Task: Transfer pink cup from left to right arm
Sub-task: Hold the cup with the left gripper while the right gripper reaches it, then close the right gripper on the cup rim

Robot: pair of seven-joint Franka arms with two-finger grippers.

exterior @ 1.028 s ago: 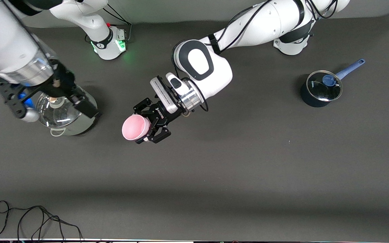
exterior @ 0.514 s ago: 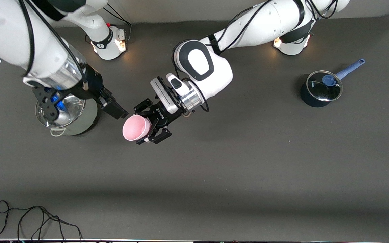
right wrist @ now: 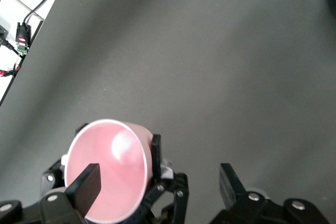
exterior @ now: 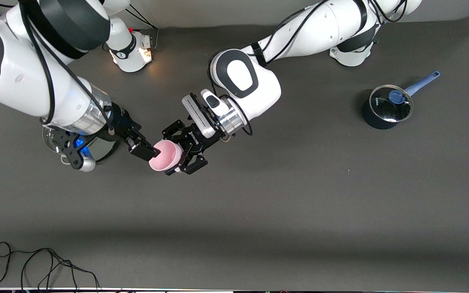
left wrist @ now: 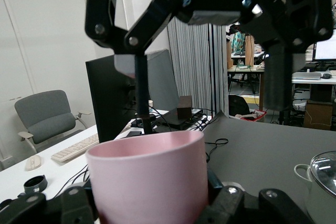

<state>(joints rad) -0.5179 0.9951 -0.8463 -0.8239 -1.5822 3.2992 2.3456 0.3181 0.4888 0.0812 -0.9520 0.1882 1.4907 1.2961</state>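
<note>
The pink cup should next be grabbed by its rim [exterior: 155, 147] [right wrist: 143, 150] with the robot's right gripper, to take the cup over from the left gripper.
The pink cup [exterior: 165, 156] is held upright over the middle of the table, mouth up. My left gripper [exterior: 176, 154], a black claw, is shut on the cup's body [left wrist: 149, 177]. My right gripper [exterior: 148, 152] is open at the cup's mouth. In the right wrist view one of its fingers [right wrist: 86, 184] lies across the cup's pink opening [right wrist: 113, 156], and the other finger [right wrist: 231, 182] stands well outside the cup wall. The left claw's link also sits between them. The cup's base is hidden in the claw.
A steel pot [exterior: 103, 149] with a glass lid sits under the right arm's wrist, toward the right arm's end. A dark blue lidded saucepan [exterior: 386, 109] stands toward the left arm's end. A black cable [exterior: 35, 264] lies by the table edge nearest the front camera.
The right arm has swung from over the steel pot across to the cup, bringing its open fingers to the cup's mouth. The left gripper and cup have stayed in place.
</note>
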